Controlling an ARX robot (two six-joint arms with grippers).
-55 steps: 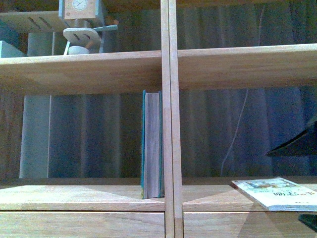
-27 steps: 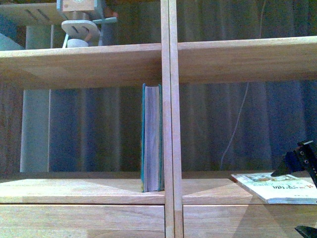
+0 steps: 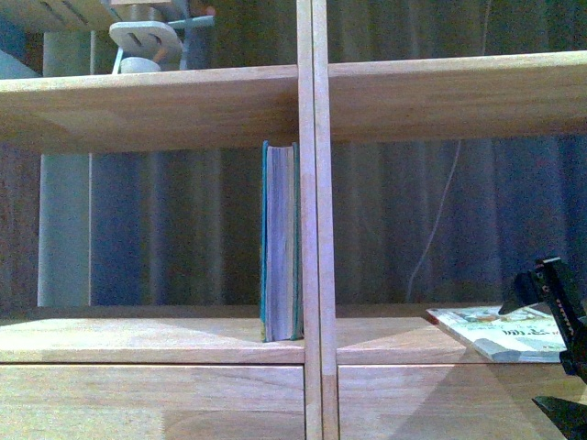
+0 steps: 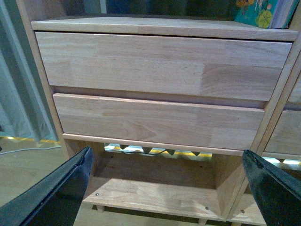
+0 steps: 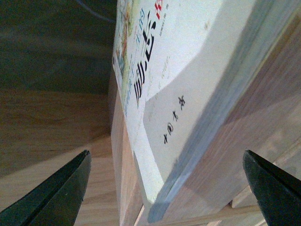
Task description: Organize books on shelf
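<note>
The robot will organize the books, so next it will take hold of the overhanging corner [image 5: 157, 188] of the paperback [image 5: 188, 94] with its right gripper.
A thick teal book [image 3: 281, 243] stands upright in the left cubby of the light-wood shelf [image 3: 147, 110], pressed against the central divider [image 3: 312, 220]. A thin pale paperback [image 3: 495, 332] lies flat on the board of the right cubby. My right gripper [image 3: 561, 362] is open at the paperback's right end. In the right wrist view the paperback [image 5: 188, 94] overhangs the board with its corner between the spread fingers of that gripper [image 5: 164, 188]. My left gripper [image 4: 167, 188] is open and empty, low in front of the drawer fronts [image 4: 160, 61]; the teal book's corner [image 4: 261, 12] shows above them.
A small wooden toy with a clock face [image 3: 147, 32] sits on the upper left board. Grey curtains and a thin white cord [image 3: 436, 229] hang behind the open cubbies. Below the drawers is a low open base board [image 4: 155, 197].
The shelf boards have shifted upward in the front view. My right gripper has dropped from mid-cubby height to the level of the paperback's right end.
</note>
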